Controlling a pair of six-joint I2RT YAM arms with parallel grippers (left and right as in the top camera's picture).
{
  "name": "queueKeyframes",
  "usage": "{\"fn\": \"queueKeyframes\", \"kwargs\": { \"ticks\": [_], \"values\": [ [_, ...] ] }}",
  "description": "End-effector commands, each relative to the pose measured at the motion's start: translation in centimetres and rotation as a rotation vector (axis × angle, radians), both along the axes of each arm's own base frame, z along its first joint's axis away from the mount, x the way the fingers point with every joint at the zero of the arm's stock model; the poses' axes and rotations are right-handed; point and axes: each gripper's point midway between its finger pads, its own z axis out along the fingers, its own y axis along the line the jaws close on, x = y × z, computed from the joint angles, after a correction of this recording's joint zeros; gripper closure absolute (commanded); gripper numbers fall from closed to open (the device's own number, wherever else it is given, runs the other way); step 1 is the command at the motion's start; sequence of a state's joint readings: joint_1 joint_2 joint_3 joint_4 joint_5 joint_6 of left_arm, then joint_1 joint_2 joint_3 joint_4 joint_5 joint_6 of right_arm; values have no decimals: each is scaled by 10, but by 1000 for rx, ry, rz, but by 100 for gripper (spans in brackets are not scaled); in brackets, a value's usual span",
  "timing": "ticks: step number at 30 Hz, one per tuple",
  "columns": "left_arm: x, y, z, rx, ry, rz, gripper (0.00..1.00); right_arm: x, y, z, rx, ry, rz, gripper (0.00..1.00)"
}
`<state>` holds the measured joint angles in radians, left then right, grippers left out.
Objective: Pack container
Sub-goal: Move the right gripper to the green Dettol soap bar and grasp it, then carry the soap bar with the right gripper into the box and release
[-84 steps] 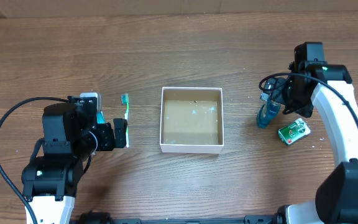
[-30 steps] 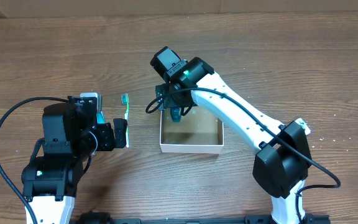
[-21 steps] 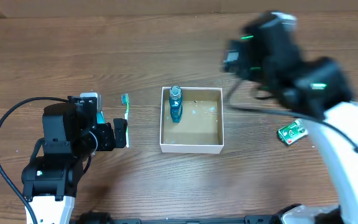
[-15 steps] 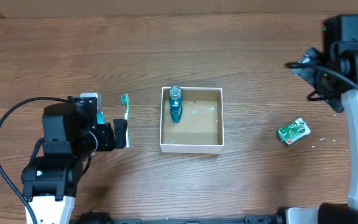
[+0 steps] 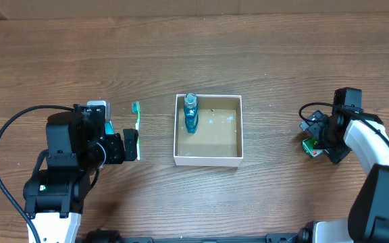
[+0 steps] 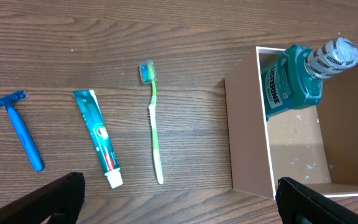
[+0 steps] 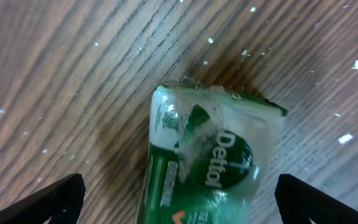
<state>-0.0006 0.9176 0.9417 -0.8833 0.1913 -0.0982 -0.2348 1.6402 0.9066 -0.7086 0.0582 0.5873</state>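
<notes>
My right gripper's fingers are still above the packet (image 5: 311,146) (image 7: 210,155), so it is too early to close. The right gripper goes lower next.
The container (image 5: 208,160), a square white-walled box with a brown floor, sits mid-table. A teal mouthwash bottle (image 5: 190,113) stands in its far left corner and also shows in the left wrist view (image 6: 297,74). A green Dettol soap packet (image 7: 210,155) lies on the table at the right (image 5: 308,146). My right gripper (image 5: 324,138) is low over it and open, with one finger on each side of the packet, not closed on it. My left gripper (image 6: 179,208) is open and empty, left of the container (image 6: 265,130).
A green toothbrush (image 6: 153,124), a toothpaste tube (image 6: 98,137) and a blue razor (image 6: 18,127) lie side by side on the wood left of the container. The toothbrush (image 5: 138,115) shows beside my left arm in the overhead view.
My right arm carried the mouthwash bottle from the right into the container, let it go, swung back right and came down over the soap packet. The left arm has not moved.
</notes>
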Motion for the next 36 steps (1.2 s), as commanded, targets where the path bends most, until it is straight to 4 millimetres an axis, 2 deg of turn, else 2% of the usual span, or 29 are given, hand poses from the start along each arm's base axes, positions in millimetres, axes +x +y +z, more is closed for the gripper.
{"fn": "queueKeyframes", "kwargs": {
  "ticks": [1,4,5,10,11,13,18,19,20,21,22,24,26,27,28,29,30,32,34,36],
  "values": [
    [3,-3,11,-3,-31,-16,0,-8,1,-22,14,63,10,0],
    [3,-3,11,-3,-31,-17,0,-11,2,-26,19,83,10,0],
    [3,-3,11,-3,-31,-16,0,-12,2,-26,20,87,10,4],
    [3,-3,11,-3,-31,-16,0,-14,3,-26,23,97,10,39],
    [3,-3,11,-3,-31,-16,0,-14,3,-26,23,97,11,50],
    [3,-3,11,-3,-31,-17,0,-14,3,-26,23,97,11,52],
    [3,-3,11,-3,-31,-17,0,-15,3,-23,27,111,10,74],
    [3,-3,11,-3,-31,-17,0,-11,4,-16,33,104,12,85],
    [3,-3,11,-3,-32,-16,0,-4,5,-8,37,89,16,89],
    [3,-3,11,-3,-32,-16,0,11,7,13,40,43,34,96],
    [3,-3,11,-3,-32,-17,0,27,13,38,35,-11,63,96],
    [3,-3,11,-3,-32,-17,0,59,36,101,-3,-142,208,96],
    [3,-3,11,-3,-31,-16,0,77,76,163,-49,-265,421,96],
    [3,-3,11,-3,-32,-17,0,79,97,185,-62,-309,502,96],
    [3,-3,11,-3,-32,-16,0,77,127,208,-72,-360,604,96],
    [3,-3,11,-3,-32,-17,0,72,154,219,-66,-392,676,96],
    [3,-3,11,-3,-32,-16,0,64,181,221,-52,-402,749,96],
    [3,-3,11,-3,-31,-16,0,51,219,213,-26,-384,835,96],
    [3,-3,11,-3,-32,-16,0,38,251,198,-12,-348,926,96],
    [3,-3,11,-3,-32,-16,0,29,273,174,-4,-286,993,96]
  ]
}}
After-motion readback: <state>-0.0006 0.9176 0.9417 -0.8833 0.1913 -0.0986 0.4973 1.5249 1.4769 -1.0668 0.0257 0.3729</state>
